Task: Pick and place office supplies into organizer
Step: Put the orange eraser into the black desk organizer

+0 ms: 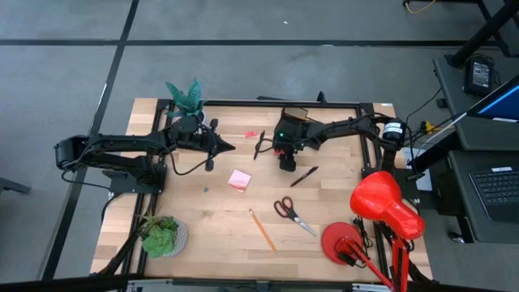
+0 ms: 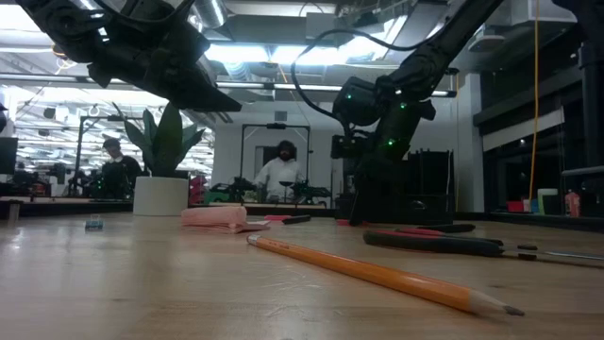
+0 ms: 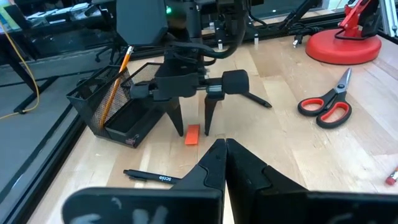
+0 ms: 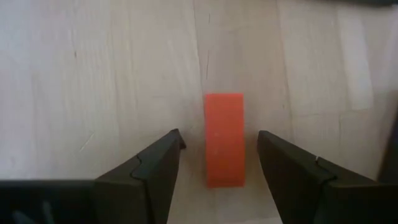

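I can close my right gripper now and it would hold the eraser, because its fingers are beside the orange-red eraser's (image 4: pixel 224 139) long sides.
A small orange-red eraser (image 4: pixel 224 139) lies flat on the wooden table. My right gripper (image 4: pixel 217 140) points steeply down over it, open, with one finger on each side and a gap to the eraser on both. The left wrist view shows the same eraser (image 3: pixel 192 134) under those fingers (image 3: pixel 178 119). The black mesh organizer (image 3: pixel 115 109) stands just beyond at the far side, with an orange pencil (image 3: pixel 118 78) leaning in it. My left gripper (image 1: pixel 229 148) hovers shut above the table's left half, holding nothing.
One black pen (image 3: pixel 155 178) lies between the two grippers and another (image 1: pixel 304 176) lies right of the right gripper. Red-handled scissors (image 1: pixel 292 212), an orange pencil (image 1: pixel 262 229), a pink sticky pad (image 1: pixel 239 180) and a pink eraser (image 1: pixel 250 134) lie loose. A red lamp (image 1: pixel 381 207) stands near right, and potted plants (image 1: pixel 162 235) on the left.
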You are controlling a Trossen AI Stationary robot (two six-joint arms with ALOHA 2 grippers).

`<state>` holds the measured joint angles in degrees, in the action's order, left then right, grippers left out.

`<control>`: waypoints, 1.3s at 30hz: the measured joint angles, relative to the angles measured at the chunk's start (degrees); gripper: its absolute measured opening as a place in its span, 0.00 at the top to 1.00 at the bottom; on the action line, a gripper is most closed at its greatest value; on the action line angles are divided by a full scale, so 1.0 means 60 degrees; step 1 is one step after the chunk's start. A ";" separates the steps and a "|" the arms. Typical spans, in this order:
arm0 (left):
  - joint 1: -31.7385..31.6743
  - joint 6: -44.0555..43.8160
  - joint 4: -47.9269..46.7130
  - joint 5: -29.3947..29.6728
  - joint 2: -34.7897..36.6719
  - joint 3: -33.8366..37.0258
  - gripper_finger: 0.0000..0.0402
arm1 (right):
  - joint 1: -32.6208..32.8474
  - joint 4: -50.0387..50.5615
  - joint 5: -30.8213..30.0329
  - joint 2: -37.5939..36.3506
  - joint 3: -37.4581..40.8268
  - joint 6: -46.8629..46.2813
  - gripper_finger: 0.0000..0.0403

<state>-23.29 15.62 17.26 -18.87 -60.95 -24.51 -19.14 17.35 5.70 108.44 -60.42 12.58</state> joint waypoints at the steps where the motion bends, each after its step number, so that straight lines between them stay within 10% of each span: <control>1: 0.0000 0.0000 0.0000 0.0000 0.0000 0.0000 0.99 | -0.0029 -0.0003 0.0022 0.0000 0.0000 0.0001 0.46; 39: -0.0001 -0.0004 -0.0135 0.0000 0.0000 0.0000 0.99 | -0.0006 0.0025 -0.0718 -0.0066 0.0030 -0.0010 0.81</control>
<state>-23.30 15.59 16.45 -18.87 -60.95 -24.51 -19.18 17.50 1.39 108.05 -60.24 12.51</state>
